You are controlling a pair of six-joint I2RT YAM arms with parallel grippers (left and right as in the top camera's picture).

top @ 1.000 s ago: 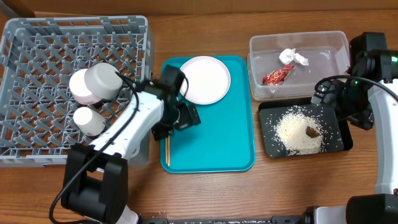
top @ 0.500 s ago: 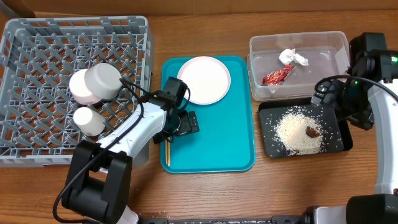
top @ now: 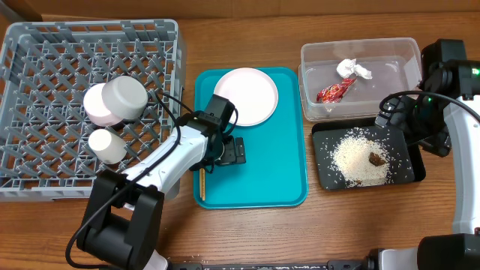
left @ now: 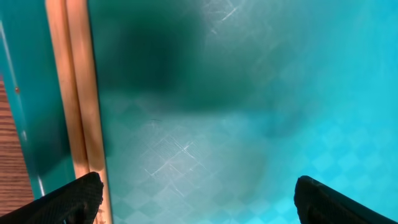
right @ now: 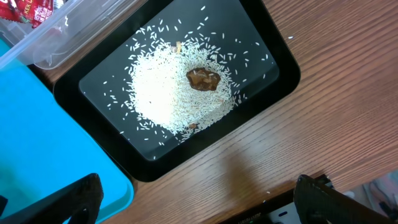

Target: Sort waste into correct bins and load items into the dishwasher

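One wooden chopstick needs to be held by its middle part [top: 202,175], so my left gripper should grab it there next. Its ends stay free to slot into the dish rack [top: 45,52].
Thin wooden chopsticks [top: 202,182] lie along the left edge of the teal tray [top: 277,172]; they also show in the left wrist view [left: 78,93]. My left gripper [top: 227,152] is open and empty low over the tray, its left finger by the chopsticks [left: 199,200]. A round white plate [top: 247,96] sits on the tray's far end. The grey dish rack [top: 45,52] holds a grey-green bowl [top: 124,97], a pinkish saucer [top: 93,104] and a white cup [top: 107,146]. My right gripper [right: 199,202] is open and empty above the table beside the black tray [right: 273,87].
The clear tub [top: 397,52] holds a red wrapper [top: 331,91] and a white tissue [top: 352,69]. The black tray [top: 324,169] holds rice [top: 360,156] and a brown lump [top: 376,158]. My right arm [top: 439,112] stands at the table's right edge.
My left gripper has moved a little down over the teal tray. The right arm has not moved.
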